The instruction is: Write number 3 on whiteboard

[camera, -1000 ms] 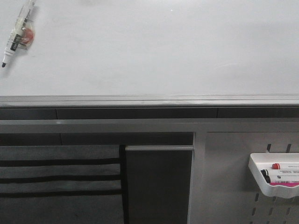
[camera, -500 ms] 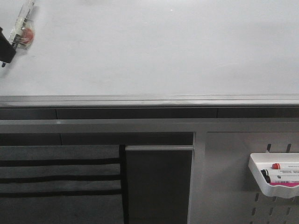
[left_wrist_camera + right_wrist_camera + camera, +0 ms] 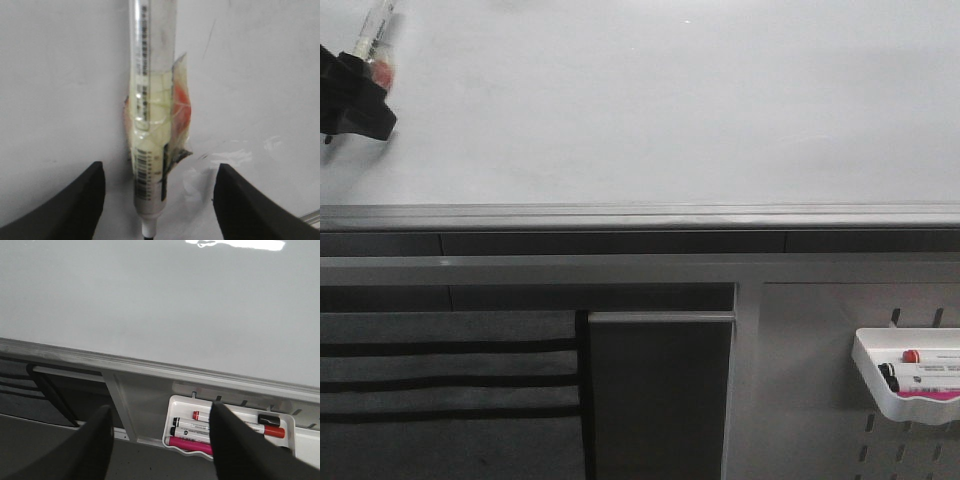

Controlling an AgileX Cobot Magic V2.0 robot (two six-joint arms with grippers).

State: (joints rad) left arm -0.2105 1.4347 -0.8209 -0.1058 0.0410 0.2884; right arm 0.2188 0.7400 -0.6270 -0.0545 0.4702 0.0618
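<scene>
The wrapped marker [image 3: 377, 40] is between my left gripper's fingers. My left gripper should close on it now, as that would hold the marker.
The whiteboard [image 3: 670, 100] fills the upper front view, with its grey edge rail [image 3: 640, 215] below. No number 3 shows on it. A marker [image 3: 375, 35] wrapped in clear tape with an orange patch lies against the board at the far left. My left gripper [image 3: 350, 100] covers its lower end there. In the left wrist view the marker [image 3: 149, 125] lies between the fingers [image 3: 75, 205], and my left gripper [image 3: 160, 170] is open, with gaps on both sides. My right gripper [image 3: 161, 410] is open and empty, away from the board [image 3: 160, 300].
A white tray [image 3: 868, 360] with several markers hangs on the grey perforated panel at the lower right; it also shows in the right wrist view [image 3: 175, 405]. Dark shelves and a grey frame sit below the rail.
My left gripper has come in from the left edge and moved over the marker's lower end, its tip still showing just below the gripper. The marker itself has not visibly moved.
</scene>
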